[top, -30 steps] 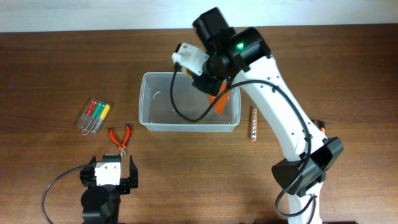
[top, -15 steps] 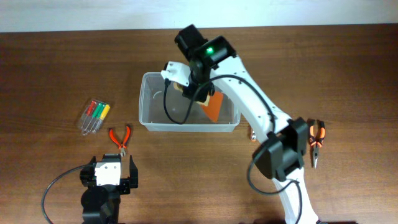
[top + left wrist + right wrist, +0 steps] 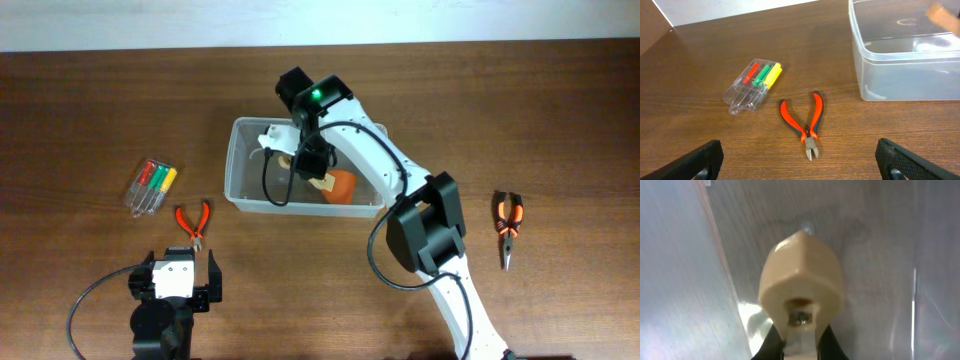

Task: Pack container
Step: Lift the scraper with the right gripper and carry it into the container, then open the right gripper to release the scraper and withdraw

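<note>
My right gripper has the tool's orange part inside the container's sides and needs to open, since the tool would settle on the container's bottom if released.
The clear container (image 3: 236, 165) stands at the table's middle; it also shows in the left wrist view (image 3: 900, 75). My right gripper (image 3: 314, 168) reaches down inside it, shut on a tool with a beige handle (image 3: 326, 183) and an orange part (image 3: 343, 186). In the right wrist view the black fingers (image 3: 800, 337) clamp the beige handle (image 3: 802, 275) close above the container's floor. My left gripper (image 3: 176, 284) is open and empty near the front edge; in the left wrist view its fingers (image 3: 800, 167) are spread wide.
A clear pack of screwdrivers (image 3: 151, 186) (image 3: 754, 80) and red-handled cutters (image 3: 194, 220) (image 3: 807, 122) lie left of the container. Orange-and-black pliers (image 3: 507, 225) lie at the right. The right arm's links cross the container's right end.
My right arm has swung left and lowered the beige-and-orange tool deeper into the container. The pliers at the right have come into view. The left arm has not moved.
</note>
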`<state>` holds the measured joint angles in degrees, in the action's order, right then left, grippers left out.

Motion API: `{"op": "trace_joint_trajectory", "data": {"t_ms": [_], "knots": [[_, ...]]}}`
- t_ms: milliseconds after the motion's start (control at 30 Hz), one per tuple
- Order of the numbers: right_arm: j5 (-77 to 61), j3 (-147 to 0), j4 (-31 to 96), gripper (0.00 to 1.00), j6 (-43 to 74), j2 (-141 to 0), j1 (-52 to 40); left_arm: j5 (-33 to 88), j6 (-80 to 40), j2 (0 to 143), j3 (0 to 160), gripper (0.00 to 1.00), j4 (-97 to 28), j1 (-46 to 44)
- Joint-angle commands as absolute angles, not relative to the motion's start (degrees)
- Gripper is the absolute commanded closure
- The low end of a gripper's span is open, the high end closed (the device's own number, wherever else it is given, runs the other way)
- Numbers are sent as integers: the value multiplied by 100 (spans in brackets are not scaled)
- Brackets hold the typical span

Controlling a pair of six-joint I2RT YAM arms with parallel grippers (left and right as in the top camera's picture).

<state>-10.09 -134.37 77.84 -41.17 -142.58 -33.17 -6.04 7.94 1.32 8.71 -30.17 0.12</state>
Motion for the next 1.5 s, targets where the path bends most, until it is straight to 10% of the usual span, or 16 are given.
{"op": "trace_joint_trajectory", "data": {"t_ms": [0, 233, 600, 967, 1067, 1467], "knots": [[-1188, -13515, 7791, 94, -4154, -14470, -3336, -628, 888, 99, 829, 1, -2998, -5], [-1216, -13498, 7734, 44, -4145, -14484, -3336, -628, 888, 99, 829, 1, -3000, -5], [-1304, -13926, 7874, 16, -3089, -14070, -3336, -628, 888, 99, 829, 1, -3000, -8], [82, -16040, 9734, 17, 242, -13541, -2425, -628, 888, 99, 829, 1, -3000, -8], [-521, -16040, 9734, 1, 351, -13340, -1927, -628, 888, 99, 829, 1, -2998, -8], [-1293, -16027, 9732, 1, 351, -13253, 19, -628, 888, 99, 829, 1, -3000, -5]]}}
